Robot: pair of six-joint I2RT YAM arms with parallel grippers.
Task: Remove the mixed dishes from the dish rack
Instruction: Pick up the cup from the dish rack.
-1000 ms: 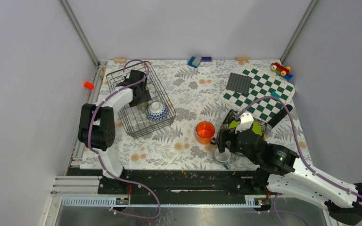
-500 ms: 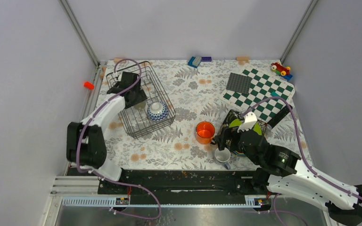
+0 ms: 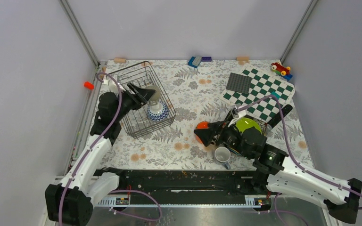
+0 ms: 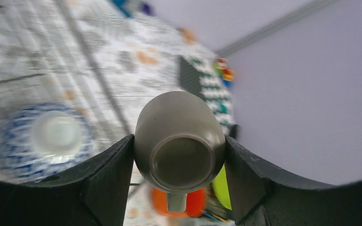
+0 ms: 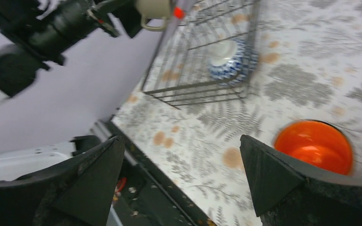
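My left gripper holds the grey cup by its body. Next, my right gripper will grab its free handle to set the cup upright.
The dish rack stands at the left, with a blue patterned bowl upside down in its near right corner. My left gripper hangs over the rack, shut on a grey cup. The left wrist view shows the cup bottom-on between both fingers, handle down, and the bowl to the left below. My right gripper is open and empty above the orange mug. A white mug and a lime-green plate sit beside it. The right wrist view shows the mug, rack and cup.
A green-white chequered board with a dark studded square lies at the back right, with a toy car past it. Blue blocks sit at the back edge. An orange piece rests by the left wall.
The left arm has swung out and its gripper now holds the grey cup above the rack, pointing right. The right gripper has turned left from the white mug to over the orange mug.
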